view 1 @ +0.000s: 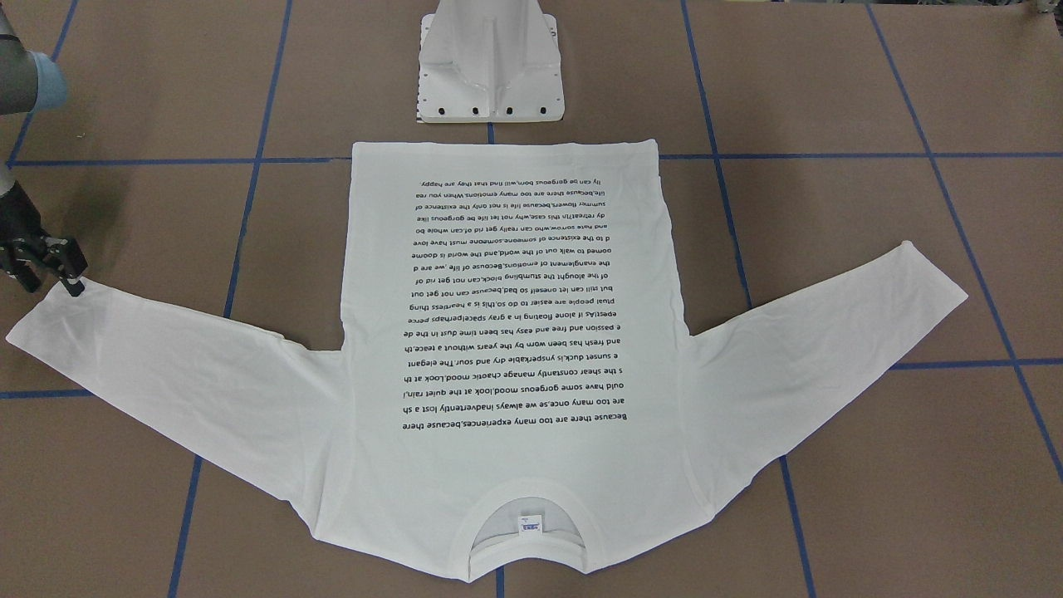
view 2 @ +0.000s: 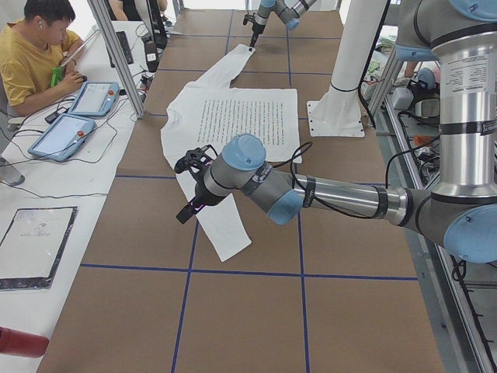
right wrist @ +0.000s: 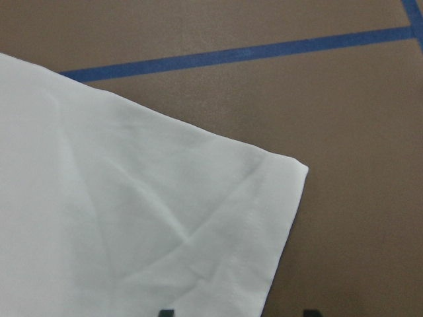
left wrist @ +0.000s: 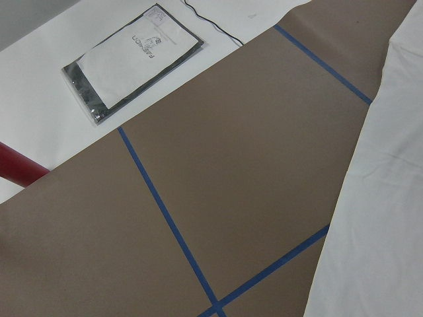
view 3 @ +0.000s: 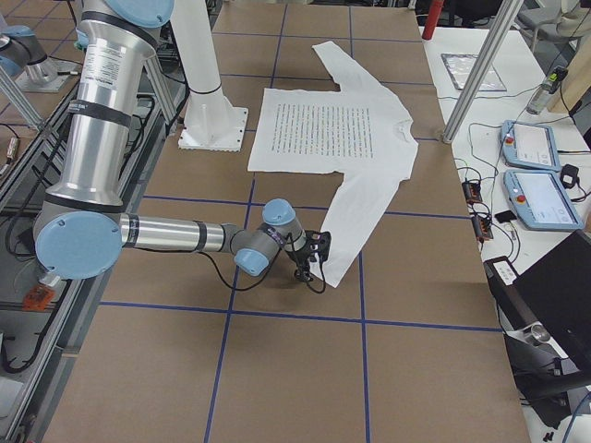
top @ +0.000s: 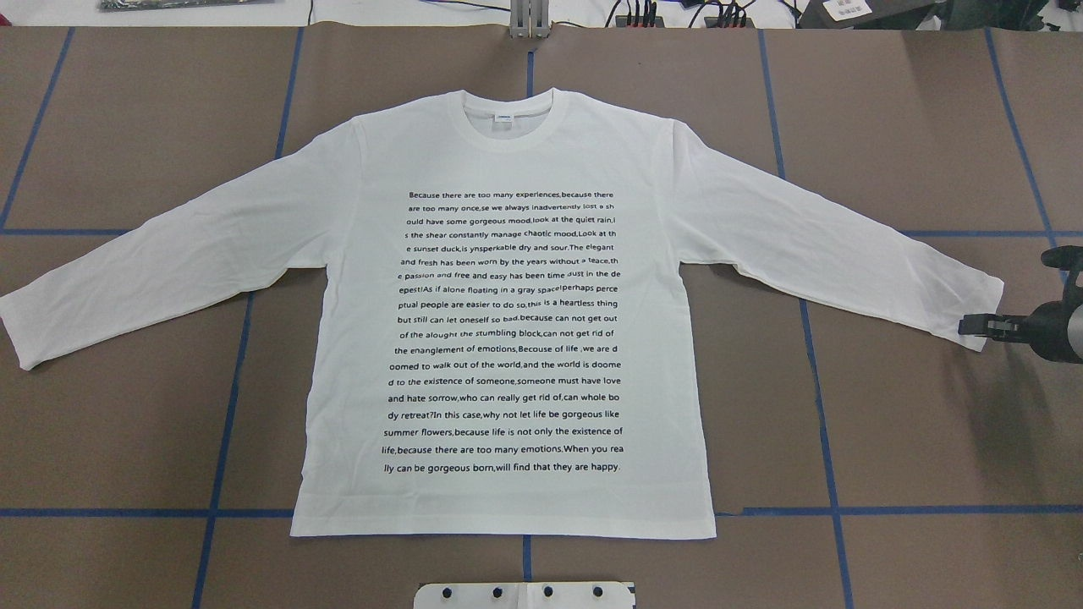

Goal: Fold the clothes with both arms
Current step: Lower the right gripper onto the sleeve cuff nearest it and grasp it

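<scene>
The sleeve (view 1: 189,364) lies flat on the brown table, so my right gripper should next grab the cuff by its edge (view 1: 78,287) to fold the T-shirt.
The white long-sleeved T-shirt (top: 508,338) lies flat and spread out, black text up, collar at the far side; it also shows in the front view (view 1: 515,332). My right gripper (top: 973,326) is low at the right sleeve's cuff (right wrist: 198,231). Its two fingertips stand apart at the bottom of the right wrist view, open, with the cuff edge between them. In the front view the right gripper (view 1: 54,278) is at the left. My left gripper (view 2: 190,190) hovers above the left sleeve (view 2: 221,225) and shows only in the exterior left view. I cannot tell whether it is open or shut.
The white pedestal base (view 1: 490,66) stands at the shirt's hem. Blue tape lines (top: 228,423) cross the brown table. An operator (view 2: 39,54) sits at a side bench with tablets (view 2: 66,132). A bagged paper (left wrist: 139,59) and a red object (left wrist: 20,168) lie past the table's edge.
</scene>
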{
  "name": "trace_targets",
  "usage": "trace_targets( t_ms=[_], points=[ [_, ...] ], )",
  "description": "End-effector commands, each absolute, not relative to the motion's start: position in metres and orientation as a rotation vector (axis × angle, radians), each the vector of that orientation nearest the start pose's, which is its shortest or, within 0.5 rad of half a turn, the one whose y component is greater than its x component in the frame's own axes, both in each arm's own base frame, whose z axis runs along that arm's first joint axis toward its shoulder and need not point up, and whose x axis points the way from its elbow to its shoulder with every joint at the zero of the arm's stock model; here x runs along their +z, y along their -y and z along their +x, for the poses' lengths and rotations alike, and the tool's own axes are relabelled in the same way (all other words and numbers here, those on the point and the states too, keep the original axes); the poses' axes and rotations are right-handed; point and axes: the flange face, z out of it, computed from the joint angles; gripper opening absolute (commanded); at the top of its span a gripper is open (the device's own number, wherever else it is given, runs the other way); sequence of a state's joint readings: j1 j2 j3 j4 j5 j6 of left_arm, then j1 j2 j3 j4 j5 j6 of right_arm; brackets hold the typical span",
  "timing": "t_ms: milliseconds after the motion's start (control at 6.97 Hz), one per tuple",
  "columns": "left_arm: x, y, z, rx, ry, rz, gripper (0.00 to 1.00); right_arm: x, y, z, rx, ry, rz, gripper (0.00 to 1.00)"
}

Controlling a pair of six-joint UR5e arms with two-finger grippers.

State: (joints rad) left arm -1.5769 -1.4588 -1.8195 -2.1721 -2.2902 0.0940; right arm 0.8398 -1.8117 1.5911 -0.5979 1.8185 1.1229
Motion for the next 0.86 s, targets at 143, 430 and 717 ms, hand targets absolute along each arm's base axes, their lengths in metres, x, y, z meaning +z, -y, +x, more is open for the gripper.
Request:
trace_targets(
  t_ms=[143, 430, 717],
  points=[
    [0.519, 0.464, -0.069, 0.355, -0.674, 0.738, 1.00, 0.658, 0.389, -0.205, 0.272, 0.752, 0.270, 0.00],
    [0.520, 0.460, -0.064, 0.378, -0.741, 0.728, 1.00, 0.646, 0.393, -0.207, 0.262, 0.772, 0.285, 0.00],
    [0.520, 0.460, -0.064, 0.379, -0.741, 0.729, 1.00, 0.615, 0.402, -0.202, 0.261, 0.816, 0.329, 0.00]
  ],
)
